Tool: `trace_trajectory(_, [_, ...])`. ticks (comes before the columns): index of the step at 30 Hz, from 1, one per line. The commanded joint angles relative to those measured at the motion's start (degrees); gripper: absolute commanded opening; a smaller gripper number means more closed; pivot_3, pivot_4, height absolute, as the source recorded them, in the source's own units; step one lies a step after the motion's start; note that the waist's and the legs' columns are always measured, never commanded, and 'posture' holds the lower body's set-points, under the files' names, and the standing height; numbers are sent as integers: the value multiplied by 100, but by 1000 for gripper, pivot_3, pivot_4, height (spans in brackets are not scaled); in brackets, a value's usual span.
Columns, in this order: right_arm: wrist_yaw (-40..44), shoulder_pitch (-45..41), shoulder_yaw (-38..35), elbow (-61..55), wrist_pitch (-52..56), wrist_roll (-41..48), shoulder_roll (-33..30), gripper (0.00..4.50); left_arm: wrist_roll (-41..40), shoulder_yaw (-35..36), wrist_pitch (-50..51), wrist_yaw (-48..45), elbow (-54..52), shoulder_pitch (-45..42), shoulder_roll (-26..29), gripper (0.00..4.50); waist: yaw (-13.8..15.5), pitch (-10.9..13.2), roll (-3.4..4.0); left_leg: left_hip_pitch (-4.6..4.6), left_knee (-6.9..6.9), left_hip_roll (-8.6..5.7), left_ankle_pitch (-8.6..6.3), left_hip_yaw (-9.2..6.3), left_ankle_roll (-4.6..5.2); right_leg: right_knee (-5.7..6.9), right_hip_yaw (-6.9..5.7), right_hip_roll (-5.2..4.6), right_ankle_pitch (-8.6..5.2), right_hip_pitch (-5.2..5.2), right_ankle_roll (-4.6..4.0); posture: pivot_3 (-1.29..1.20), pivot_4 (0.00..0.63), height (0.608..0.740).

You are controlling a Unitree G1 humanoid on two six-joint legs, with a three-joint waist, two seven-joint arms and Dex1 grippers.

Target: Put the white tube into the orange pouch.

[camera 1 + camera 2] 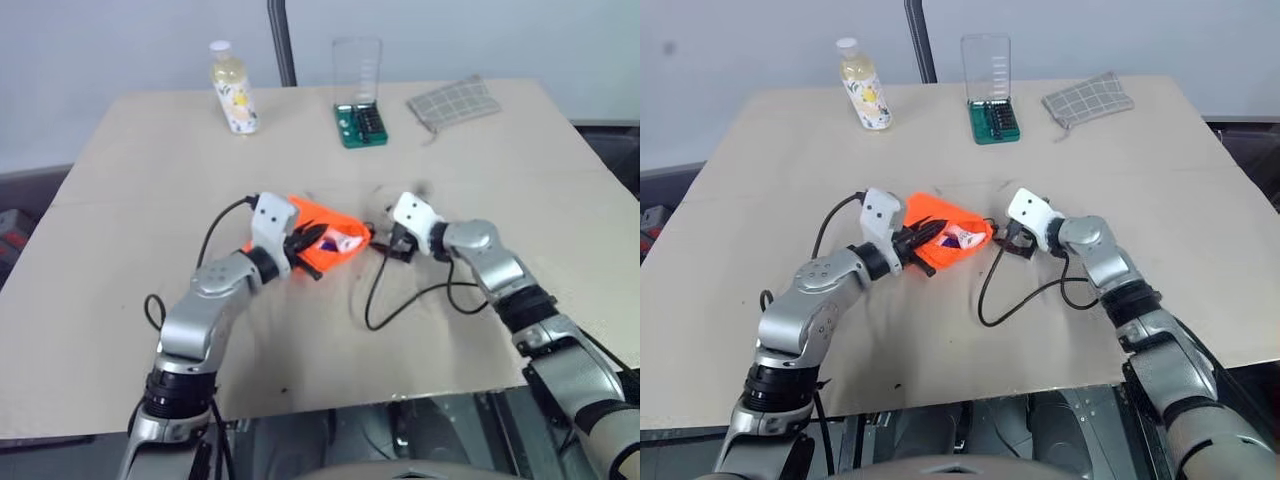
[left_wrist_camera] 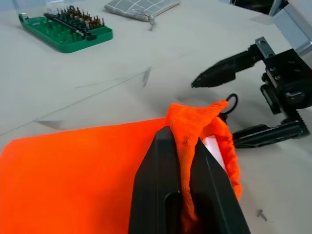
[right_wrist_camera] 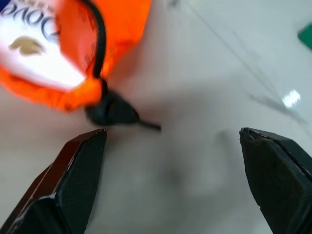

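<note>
The orange pouch should be cinched shut over the white tube (image 3: 34, 53), so the robot's right gripper next needs to grab the pouch's drawstring by the knotted end (image 3: 148, 124).
The orange pouch (image 1: 318, 252) lies mid-table with its mouth turned toward my right arm. My left gripper (image 1: 308, 243) is shut on the pouch's upper rim, and the fabric is pinched between its fingers (image 2: 161, 180). The white tube (image 3: 34, 53), with dark lettering, sits inside the pouch mouth, and its end shows at the opening (image 1: 348, 240). My right gripper (image 3: 173, 134) stands open just outside that mouth, empty, its fingers (image 2: 222, 73) spread wide. The pouch's small dark pull (image 3: 111, 110) lies on the table in front of it.
At the back of the table (image 1: 130, 180) stand a white-capped bottle (image 1: 232, 88), a green bit set (image 1: 360, 123) with a clear lid, and a grey checked pouch (image 1: 455, 102). A black cable (image 1: 400, 300) loops on the table beside my right arm.
</note>
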Motion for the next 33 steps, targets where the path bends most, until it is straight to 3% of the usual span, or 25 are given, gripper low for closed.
trace_trajectory(1, [12, -155, -206, 591, -673, 53, 212, 4188, -61, 149, -88, -11, -207, 4, 70, 0, -18, 0, 0, 0, 0, 0, 0, 0, 0, 0, 0, 0, 0, 0, 0, 0, 150, 740])
trace_trajectory(5, [139, -161, -466, 931, -748, 258, 390, 2936, -71, 176, -82, 8, -244, 34, 98, 0, -40, 0, 0, 0, 0, -1, 1, -2, -2, 0, 1, -1, 0, 1, 0, 0, 150, 740])
trace_trajectory(6, [160, -160, -488, 945, -763, 256, 405, 2251, -77, 182, -86, 12, -252, 54, 109, 0, -42, 0, 1, 0, 1, -1, 1, -2, -1, 1, 2, -2, 0, 1, 0, 0, 150, 740])
trace_trajectory(11, [199, -124, -603, 936, -810, 271, 387, 57, -90, 196, -96, 43, -282, 114, 132, 0, -61, 1, 2, -1, 0, -2, 0, -4, 0, 2, 2, -2, 0, 0, 0, 0, 150, 740])
trace_trajectory(18, [73, -123, -919, 715, -754, 400, 365, 57, -91, 251, -95, 82, -327, 173, 145, 0, -68, 1, 2, -1, 0, -2, 0, -5, 0, 2, 2, -2, 1, 0, -1, 0, 150, 740])
trace_trajectory(24, [-11, 80, -1477, -459, -42, 1043, 340, 57, -97, 275, -89, 116, -345, 190, 157, 0, -66, 4, 7, -4, 0, -2, -2, -6, 4, 2, 2, -3, 1, -2, -1, 0, 150, 740])
trace_trajectory(33, [3, 474, -1370, -1329, 544, 959, 185, 57, -25, 181, -175, 40, -287, 225, 188, 0, -63, 4, 7, -3, -2, -3, -4, -5, 7, 2, 1, -4, 1, -2, 0, 0, 150, 740])
